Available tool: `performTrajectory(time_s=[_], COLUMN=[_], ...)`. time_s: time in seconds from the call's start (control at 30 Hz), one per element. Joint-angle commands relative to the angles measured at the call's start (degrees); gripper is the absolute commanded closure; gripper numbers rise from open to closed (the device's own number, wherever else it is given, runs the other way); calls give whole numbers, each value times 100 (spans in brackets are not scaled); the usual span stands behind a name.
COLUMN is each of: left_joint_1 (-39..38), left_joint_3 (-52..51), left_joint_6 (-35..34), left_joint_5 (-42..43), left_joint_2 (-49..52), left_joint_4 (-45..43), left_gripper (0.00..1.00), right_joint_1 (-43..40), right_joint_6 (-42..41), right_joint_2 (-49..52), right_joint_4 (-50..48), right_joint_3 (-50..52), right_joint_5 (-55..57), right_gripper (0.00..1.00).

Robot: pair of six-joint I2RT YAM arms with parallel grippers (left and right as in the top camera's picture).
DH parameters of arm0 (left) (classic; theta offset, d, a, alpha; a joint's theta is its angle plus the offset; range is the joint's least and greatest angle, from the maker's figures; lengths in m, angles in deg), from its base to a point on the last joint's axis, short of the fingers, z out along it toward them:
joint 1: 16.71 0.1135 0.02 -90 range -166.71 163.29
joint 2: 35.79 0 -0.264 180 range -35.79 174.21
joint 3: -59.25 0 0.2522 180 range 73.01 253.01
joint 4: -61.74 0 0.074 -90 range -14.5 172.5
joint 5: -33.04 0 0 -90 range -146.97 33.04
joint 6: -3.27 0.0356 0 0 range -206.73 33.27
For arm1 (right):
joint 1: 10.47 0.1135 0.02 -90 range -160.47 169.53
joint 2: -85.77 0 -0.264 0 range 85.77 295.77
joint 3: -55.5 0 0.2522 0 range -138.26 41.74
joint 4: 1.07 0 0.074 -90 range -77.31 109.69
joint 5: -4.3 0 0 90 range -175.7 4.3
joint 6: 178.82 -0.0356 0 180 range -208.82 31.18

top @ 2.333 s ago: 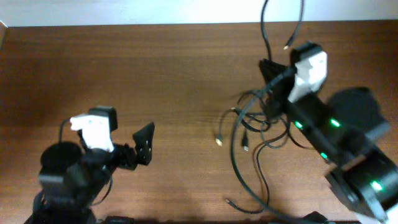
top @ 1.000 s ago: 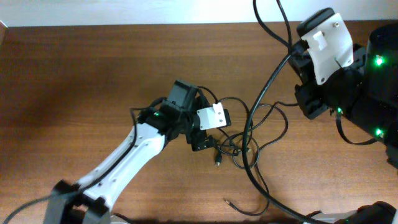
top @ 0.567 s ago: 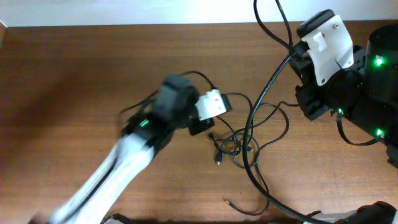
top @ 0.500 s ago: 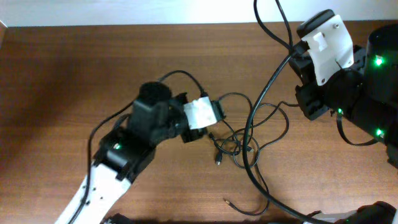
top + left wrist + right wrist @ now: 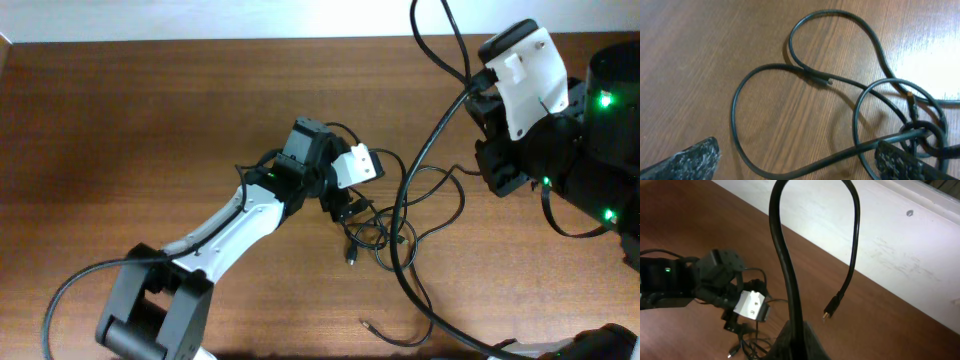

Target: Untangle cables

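My left gripper takes hold of the piece of cable at the tangle's edge beside the loops next, to lift the loops while my right gripper keeps hold of its own piece of cable.
The black cables lie as a tangle point(image 5: 382, 235) of loops on the wooden table, with a gold-tipped plug point(image 5: 350, 260) at its left. My left gripper point(image 5: 347, 207) hovers low at the tangle's left edge, open wide. In the left wrist view one cable strand point(image 5: 840, 157) runs between the two fingers point(image 5: 690, 158), touching neither that I can see. My right gripper point(image 5: 475, 90) is raised at the right, shut on a thicker black cable point(image 5: 785, 255) that arches above it. That cable's plug end point(image 5: 832, 307) hangs free. The same cable point(image 5: 402, 220) slopes down across the tangle.
The right arm's body point(image 5: 580, 150) with green lights fills the right side. A white wall edge point(image 5: 880, 235) borders the table's far side. Another plug tip point(image 5: 366, 323) lies near the front edge. Bare wood point(image 5: 130, 120) spreads to the left.
My left arm has moved in from the left and down to the tangle's left edge, jaws open. The right gripper and its raised cable have stayed put.
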Motion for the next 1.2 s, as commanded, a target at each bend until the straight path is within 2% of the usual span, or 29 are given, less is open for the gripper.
performTrajectory(time_s=[0.0, 0.2, 0.27, 0.37, 0.53, 0.77, 0.8, 0.83, 0.9, 0.97, 1.07, 1.1, 1.17], left_joint_1=[9, 9, -15, -28, -28, -28, -28, -31, -35, -33, -28, -28, -28], left_joint_3=[17, 20, 44, 46, 46, 24, 24, 26, 116, 361, 682, 682, 682], left_joint_6=[411, 404, 402, 452, 748, 772, 772, 767, 505, 234, -245, -487, -868], left_joint_5=[-79, -120, -52, -57, -365, -507, -507, -507, -361, 52, -190, -590, -1049], left_joint_2=[348, 970, 704, -203, -179, 767, 787, 782, 632, 59, -2004, -2660, -3742], left_joint_4=[-280, -352, -153, 267, 1014, 887, 881, 857, 909, 1263, 2391, 2754, 3565], left_gripper=[5, 1, 1, 1, 1, 5, 12, 100, 100, 100, 100, 100, 100], right_joint_1=[-20, -20, -20, -20, -20, -20, -20, -20, -20, -20, -22, -22, -22], right_joint_6=[-52, -50, -48, -50, -76, -96, -96, -96, -94, -96, -256, -758, -1003], right_joint_2=[0, 7, 17, 109, 302, 302, 302, 302, 302, 302, 302, 302, 247], right_joint_4=[-24, 9, 4, 15, 39, 83, 83, 83, 105, 118, 24, -221, -817], right_joint_3=[-81, -81, -81, -81, -79, -79, -79, -79, -79, -79, -81, -81, -83], right_joint_5=[28, 31, 31, 33, 31, 28, 28, 28, 31, 31, 162, 782, 1399], right_gripper=[96, 96, 96, 96, 96, 96, 96, 96, 96, 96, 96, 96, 96])
